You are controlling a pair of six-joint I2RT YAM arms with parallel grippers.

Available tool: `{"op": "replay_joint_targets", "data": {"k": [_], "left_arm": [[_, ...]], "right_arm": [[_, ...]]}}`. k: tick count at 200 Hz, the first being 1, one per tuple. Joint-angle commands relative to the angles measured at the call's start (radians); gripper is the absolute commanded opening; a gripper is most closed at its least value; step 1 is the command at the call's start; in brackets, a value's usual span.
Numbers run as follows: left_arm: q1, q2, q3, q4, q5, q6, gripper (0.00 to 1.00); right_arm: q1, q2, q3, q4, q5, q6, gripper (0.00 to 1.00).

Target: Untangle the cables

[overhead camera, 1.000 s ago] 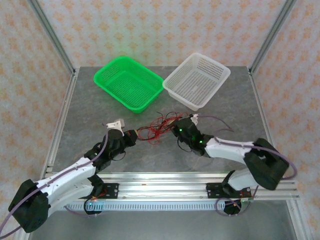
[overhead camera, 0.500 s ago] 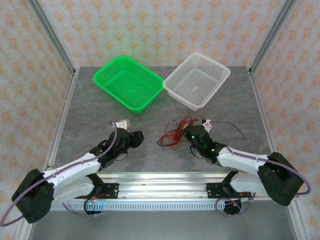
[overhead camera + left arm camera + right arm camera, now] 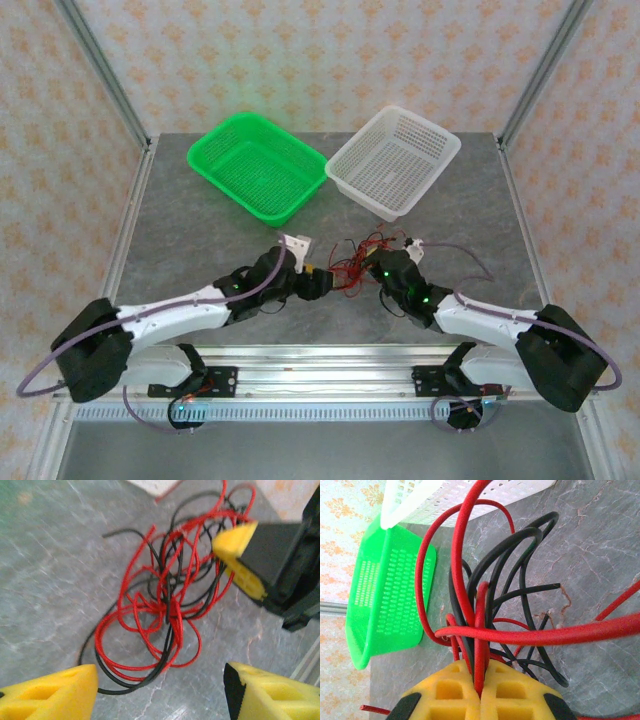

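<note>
I should next grab the cables' red and black loops with my left gripper, opposite my right gripper's hold, to pull the tangle apart.
The cables (image 3: 350,266) are a loose tangle of thin red and black wires lying on the grey table between the two grippers. My right gripper (image 3: 374,268) is at the tangle's right side. In the right wrist view it (image 3: 480,682) is shut on a red strand and a black strand of the cables (image 3: 487,600), with the other loops fanning out ahead of it. My left gripper (image 3: 318,280) is at the tangle's left edge. In the left wrist view it (image 3: 160,692) stands open, at the cables (image 3: 167,607), with red and black loops between its yellow fingers (image 3: 55,692).
A green basket (image 3: 258,165) and a white basket (image 3: 394,160) stand side by side at the back of the table. The right gripper's yellow finger (image 3: 240,555) shows beyond the tangle in the left wrist view. An aluminium rail (image 3: 320,365) runs along the near edge.
The left gripper has opened and let go of the cables, then swung right to the tangle's edge. The right gripper carried the tangle to the right and has since stayed still.
</note>
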Motion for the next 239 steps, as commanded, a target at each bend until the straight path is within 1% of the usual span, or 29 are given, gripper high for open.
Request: {"op": "replay_joint_targets", "data": {"k": [1,29,60,92,134,150,159,177,206,223,239], "left_arm": [[-0.024,0.058,0.057,0.06,0.079,0.042,0.68],[-0.031,0.13,0.076,0.116,0.096,0.034,0.68],[-0.03,0.223,0.093,0.176,0.077,0.018,0.68],[-0.031,0.334,0.155,0.138,-0.003,0.016,0.67],[-0.03,0.419,0.224,0.094,-0.04,0.02,0.65],[-0.03,0.443,0.241,0.076,-0.059,0.026,0.58],[-0.03,0.456,0.247,0.071,-0.065,0.027,0.52],[-0.03,0.479,0.255,0.074,-0.071,0.026,0.35],[-0.03,0.501,0.258,0.082,-0.092,0.005,0.0],[-0.029,0.501,0.264,0.052,-0.13,-0.014,0.0],[-0.027,0.48,0.26,0.009,-0.199,-0.047,0.0]], "right_arm": [[0.002,-0.017,0.018,0.004,0.041,0.013,0.0],[0.002,-0.014,0.021,0.004,0.036,0.015,0.0],[0.002,-0.009,0.022,0.011,0.03,0.02,0.0],[0.002,-0.012,0.026,0.014,0.022,0.02,0.0],[0.002,-0.017,0.026,0.022,0.015,0.019,0.0],[0.002,-0.018,0.021,0.025,0.013,0.021,0.0],[0.002,-0.018,0.02,0.028,0.01,0.023,0.0],[0.002,-0.023,0.015,0.032,0.003,0.026,0.0],[0.002,-0.051,0.009,0.023,0.005,0.028,0.0],[0.002,-0.083,0.004,-0.001,0.024,0.028,0.0],[0.002,-0.125,-0.001,-0.048,0.051,0.029,0.0]]}}
